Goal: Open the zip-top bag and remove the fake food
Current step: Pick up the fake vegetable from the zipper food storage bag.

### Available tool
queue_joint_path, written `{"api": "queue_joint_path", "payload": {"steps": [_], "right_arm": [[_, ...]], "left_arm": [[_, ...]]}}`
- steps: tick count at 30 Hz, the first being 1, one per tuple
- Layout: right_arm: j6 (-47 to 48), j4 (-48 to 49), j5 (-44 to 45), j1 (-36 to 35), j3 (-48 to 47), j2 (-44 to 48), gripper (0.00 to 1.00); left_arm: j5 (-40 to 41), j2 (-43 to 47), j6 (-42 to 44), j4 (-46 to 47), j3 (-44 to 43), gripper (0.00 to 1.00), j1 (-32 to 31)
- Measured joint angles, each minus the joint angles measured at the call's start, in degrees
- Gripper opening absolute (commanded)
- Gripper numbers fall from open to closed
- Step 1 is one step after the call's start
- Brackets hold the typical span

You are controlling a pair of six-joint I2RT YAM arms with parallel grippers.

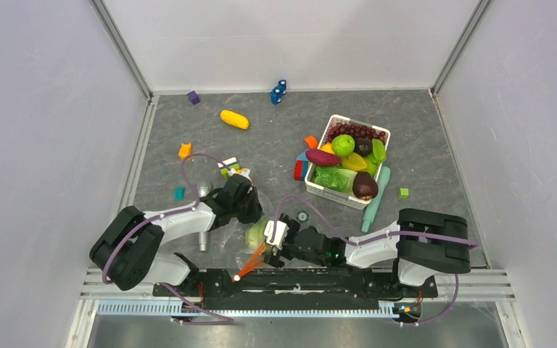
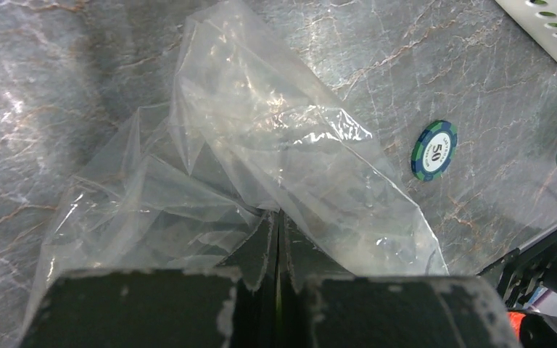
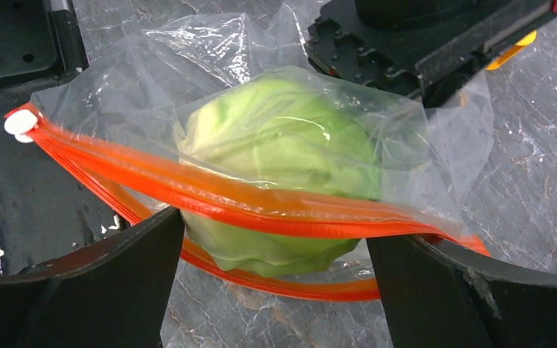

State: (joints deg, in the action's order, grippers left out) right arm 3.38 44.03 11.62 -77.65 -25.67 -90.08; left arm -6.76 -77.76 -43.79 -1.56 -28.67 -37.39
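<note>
My right gripper grabs across the sides of the cabbage's end poking through the bag's parted zipper next, to remove the cabbage [image 3: 283, 145] from the bag.
The clear zip-top bag [image 3: 210, 51] lies near the table's front edge, also seen in the top view [image 1: 255, 233]. Its red-orange zipper strip [image 3: 152, 177] is parted, with the white slider [image 3: 20, 123] at the left end. A pale green cabbage [image 3: 283, 145] fills the mouth and pokes out between the two strips. My right gripper [image 3: 275, 232] is open, one finger on each side of the mouth and cabbage. My left gripper [image 2: 279, 225] is shut on the crinkled closed end of the bag [image 2: 261, 145]. A corn cob [image 1: 234, 119] lies far back.
A white basket [image 1: 331, 125] at right holds green fruit [image 1: 343, 145], sweet potato [image 1: 323, 156], eggplant [image 1: 365, 186], grapes and lettuce. A poker chip [image 2: 434, 150] lies beside the bag. A teal cylinder [image 1: 374, 199] lies by the basket. Small blocks [image 1: 279, 91] are scattered around.
</note>
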Motion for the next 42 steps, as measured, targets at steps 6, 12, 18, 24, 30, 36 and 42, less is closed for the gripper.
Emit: {"api": "queue_joint_path", "payload": {"steps": [6, 12, 18, 24, 30, 36, 42], "right_arm": [[0.59, 0.17, 0.07, -0.22, -0.87, -1.05, 0.99], [-2.21, 1.16, 1.55, -0.48, -1.66, -2.47, 0.9], [-5.68, 1.2, 3.06, -0.59, -2.27, -2.99, 0.71], [-7.17, 1.62, 2.69, -0.59, -0.66, -1.53, 0.61], [-8.35, -0.5, 0.09, -0.57, 1.4, 2.8, 0.55], [-9.94, -4.96, -5.97, -0.46, 3.54, 10.78, 0.55], [-11.76, -11.76, -14.19, -0.46, 4.68, 17.44, 0.54]], "left_arm": [[-1.86, -2.01, 0.35, 2.14, -0.66, 0.02, -0.39], [-2.36, -2.71, 0.39, 3.54, -0.68, 0.02, -0.74], [-2.36, -2.73, 0.39, 3.93, -0.68, 0.02, -0.96], [-2.67, -2.73, 0.37, 4.22, -0.68, 0.02, -1.66], [-2.99, -2.64, 0.37, 3.19, -0.7, 0.02, -2.54], [-2.58, -1.2, 0.72, -0.13, -0.92, 0.02, -2.08], [-2.16, 0.72, 1.81, -3.28, -1.09, 0.02, 0.37]]}}
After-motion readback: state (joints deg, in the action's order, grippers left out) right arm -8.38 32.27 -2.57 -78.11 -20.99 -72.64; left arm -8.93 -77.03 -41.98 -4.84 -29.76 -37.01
